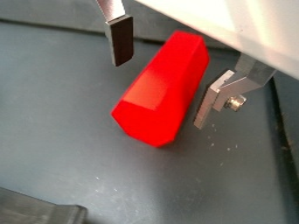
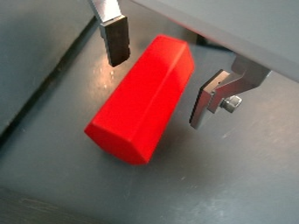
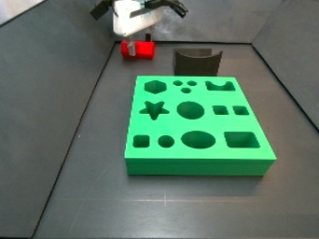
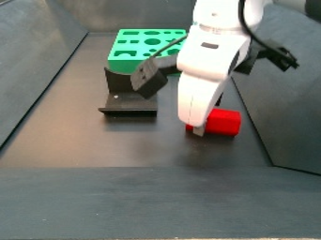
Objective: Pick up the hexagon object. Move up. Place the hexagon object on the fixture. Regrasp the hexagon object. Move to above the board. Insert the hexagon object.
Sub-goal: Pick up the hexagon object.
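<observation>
To place the red hexagon object on the fixture (image 3: 196, 62), my gripper next needs to grab its long flat sides.
The hexagon object (image 1: 162, 94) is a bright red prism lying on its side on the dark floor; it also shows in the other wrist view (image 2: 142, 98) and in both side views (image 3: 138, 48) (image 4: 222, 122). My gripper (image 1: 163, 84) is open around it, one finger (image 1: 119, 38) on one side and the other finger (image 1: 218, 98) on the opposite side, with small gaps showing. The gripper (image 3: 134, 35) is low at the far end of the floor. The fixture (image 3: 196, 62) (image 4: 130, 97) stands beside the green board (image 3: 195, 126) (image 4: 145, 43).
The floor's walls (image 3: 75, 37) rise close behind the gripper. The arm's white body (image 4: 207, 66) hides part of the peg in a side view. A dark edge of the fixture's base shows in a wrist view (image 1: 35, 208).
</observation>
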